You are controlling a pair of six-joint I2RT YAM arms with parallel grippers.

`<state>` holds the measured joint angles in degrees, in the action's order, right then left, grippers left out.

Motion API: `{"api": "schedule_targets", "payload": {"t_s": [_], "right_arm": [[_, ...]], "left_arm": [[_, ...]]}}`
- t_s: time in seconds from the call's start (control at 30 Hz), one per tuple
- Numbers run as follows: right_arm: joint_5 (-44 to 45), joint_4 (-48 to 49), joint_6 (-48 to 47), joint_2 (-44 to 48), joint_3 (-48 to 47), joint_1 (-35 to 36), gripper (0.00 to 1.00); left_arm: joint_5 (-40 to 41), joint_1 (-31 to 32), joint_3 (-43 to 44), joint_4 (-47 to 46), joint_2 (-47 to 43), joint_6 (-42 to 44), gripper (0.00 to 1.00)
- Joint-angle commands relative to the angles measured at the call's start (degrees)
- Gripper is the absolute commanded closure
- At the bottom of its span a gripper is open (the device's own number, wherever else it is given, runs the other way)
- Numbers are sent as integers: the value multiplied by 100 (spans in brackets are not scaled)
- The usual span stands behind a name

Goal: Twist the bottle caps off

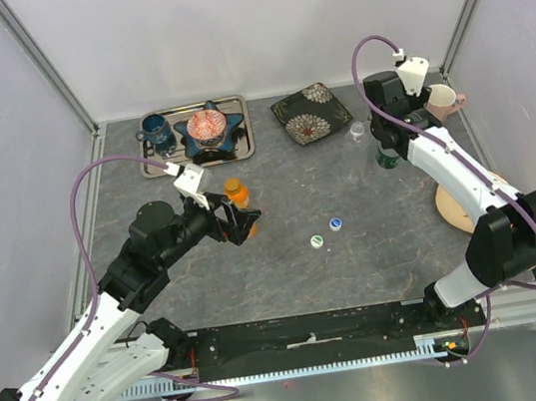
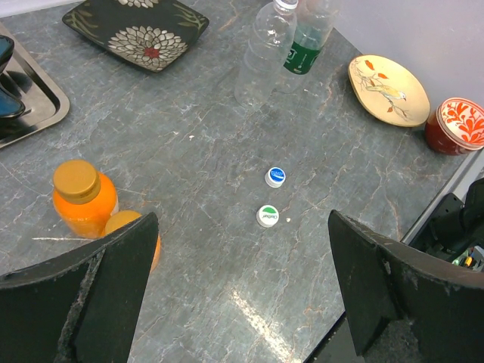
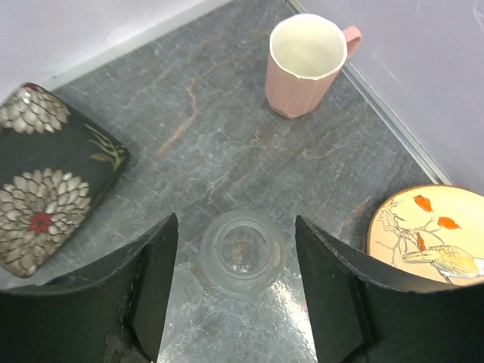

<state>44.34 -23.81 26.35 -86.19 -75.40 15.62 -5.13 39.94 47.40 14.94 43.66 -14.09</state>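
The right gripper should unscrew the cap of the half-hidden orange bottle, so it should grab that cap from above next. The bottle's body is left for the left gripper.
Two loose bottle caps lie on the table, a blue-and-white one and a green-and-white one. An orange cap sits on an upright orange bottle. A second orange bottle is half hidden behind my left finger. My left gripper is wide open, with nothing between its jaws. My right gripper hangs open over an uncapped clear bottle, its fingers apart from the bottle on either side. A green-labelled bottle stands beside a clear one.
A pink mug and a bird plate are at the far right. A dark flowered plate sits at the back, and a metal tray holds a blue mug and bowls. A red bowl is by the bird plate.
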Motion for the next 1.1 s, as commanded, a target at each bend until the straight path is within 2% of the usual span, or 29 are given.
{"api": "schedule_targets", "payload": {"t_s": [0.0, 0.17, 0.23, 0.27, 0.33, 0.37, 0.47, 0.57, 0.6, 0.7, 0.87, 1.07], "right_arm": [[-74, -290, 46, 567, -695, 20, 30], [-583, -336, -58, 1296, -1144, 318, 28], [-1091, -90, -217, 1745, -935, 687, 28], [-1842, 103, -279, 1877, -855, 767, 28], [-2619, 306, -236, 2141, -557, 1013, 27], [-3345, 464, -114, 2177, -459, 1101, 27], [-4080, 675, -51, 2072, -160, 1723, 27], [-4021, 807, -270, 1668, -28, 2620, 25], [-3733, 808, -410, 1389, -19, 3031, 25], [-3415, 834, -587, 782, -63, 3604, 23], [-3054, 1238, -570, 60, -45, 3966, 20], [-2817, 1300, -561, -951, -519, 4282, 13]], "left_arm": [[-76, -4, 77, -61, -33, -147, 1], [327, -4, 270, 132, -94, -59, 1], [921, -4, 305, 211, -191, -76, 1], [1178, -4, 323, 333, -313, -94, 1], [2036, -4, 323, 474, -454, -173, 1], [2329, -4, 323, 623, -542, -191, 0], [3165, -4, 367, 965, -815, -279, 0], [3772, -4, 577, 1335, -859, -454, 0], [3886, -4, 717, 1554, -824, -498, 0], [4072, -4, 928, 1871, -745, -569, 0], [3949, -4, 807, 2083, -938, -604, 0], [3756, -4, 464, 1960, -1219, -455, 0]]}}
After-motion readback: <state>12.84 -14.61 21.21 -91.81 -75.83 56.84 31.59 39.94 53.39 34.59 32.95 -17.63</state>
